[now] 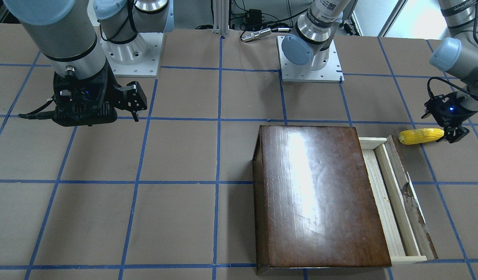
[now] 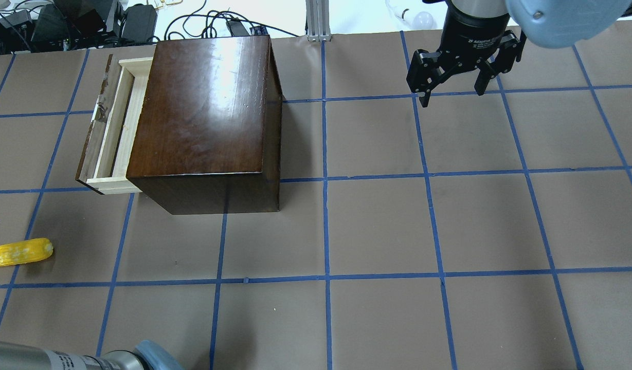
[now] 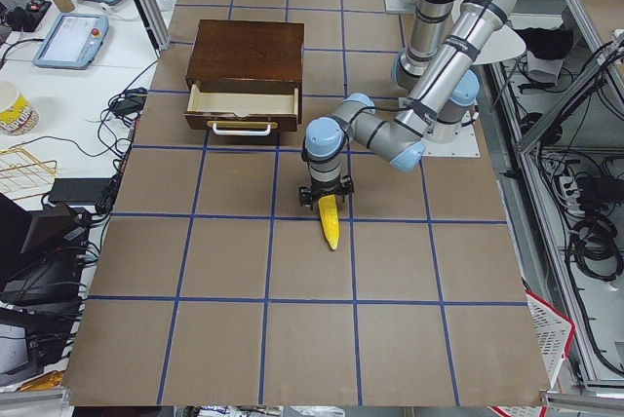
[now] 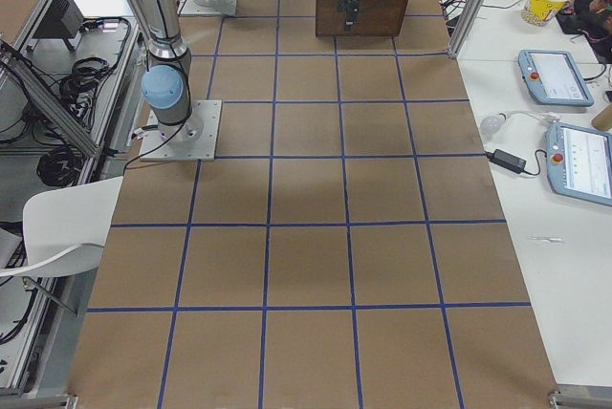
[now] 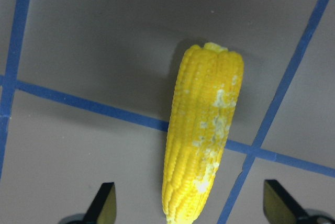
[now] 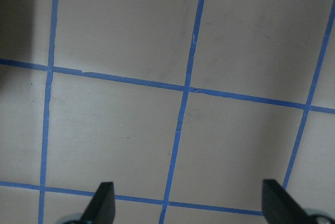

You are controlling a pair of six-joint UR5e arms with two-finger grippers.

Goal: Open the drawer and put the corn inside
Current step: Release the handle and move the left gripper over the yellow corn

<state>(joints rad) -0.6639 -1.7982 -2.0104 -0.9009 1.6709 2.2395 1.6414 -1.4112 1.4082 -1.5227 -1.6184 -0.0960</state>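
The yellow corn needs to go inside the open drawer, so next I will grip the corn around its middle with my left gripper.
The drawer is pulled partly out of the dark brown box, and its pale wood inside shows bare; it also shows in the overhead view. The yellow corn lies on the table beside the drawer front's end. My left gripper is open, low over the corn's tapered end. In the left wrist view the corn lies between the fingertips with gaps on both sides. My right gripper is open and empty, held above the table far from the box.
The table is brown paper with a blue tape grid. The two arm bases stand on white plates at the robot's edge. Cables and tablets lie beyond the table's far edge.
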